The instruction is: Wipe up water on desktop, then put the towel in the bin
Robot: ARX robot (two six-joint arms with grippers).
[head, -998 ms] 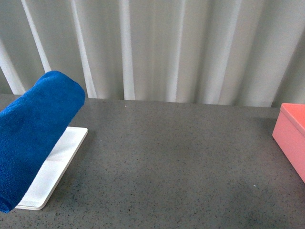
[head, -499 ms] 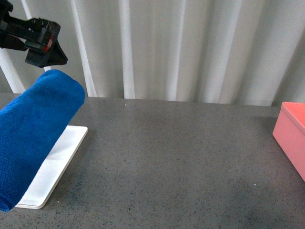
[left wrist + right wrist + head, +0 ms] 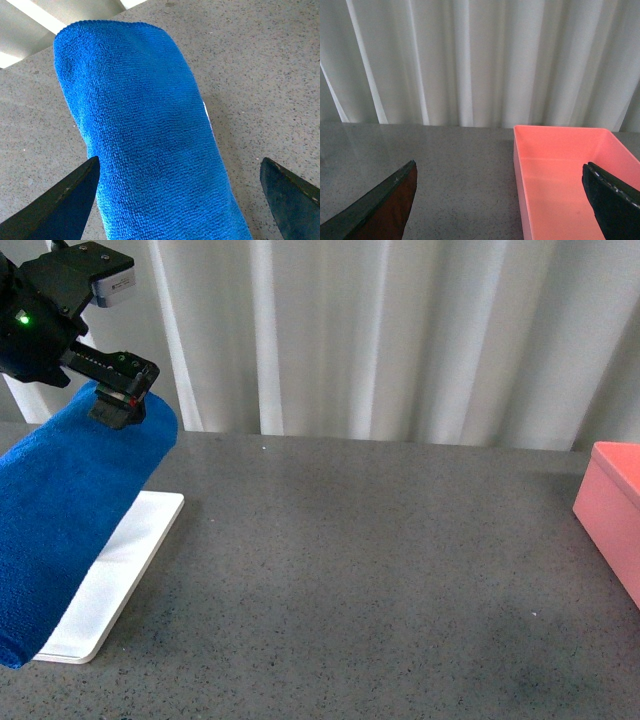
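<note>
My left gripper grabs the blue towel by the fold near its upper end next, to wipe up the water on the desktop.
The blue towel hangs draped in a long sloping roll over the white tray at the left of the speckled grey desktop. My left gripper is open, right at the towel's upper end. In the left wrist view the towel runs between the spread fingers, with a gap on each side. The right gripper is open and empty, facing the near left wall of the salmon-pink bin. In the front view only a corner of the bin shows at the right edge. I cannot make out water on the desktop.
A white pleated curtain closes off the back of the desktop. The bin's inside holds nothing. Bare desktop stretches from the tray to the bin.
My left arm has come into the front view from the upper left and dropped down onto the towel's upper end. The towel and the bin have stayed put.
</note>
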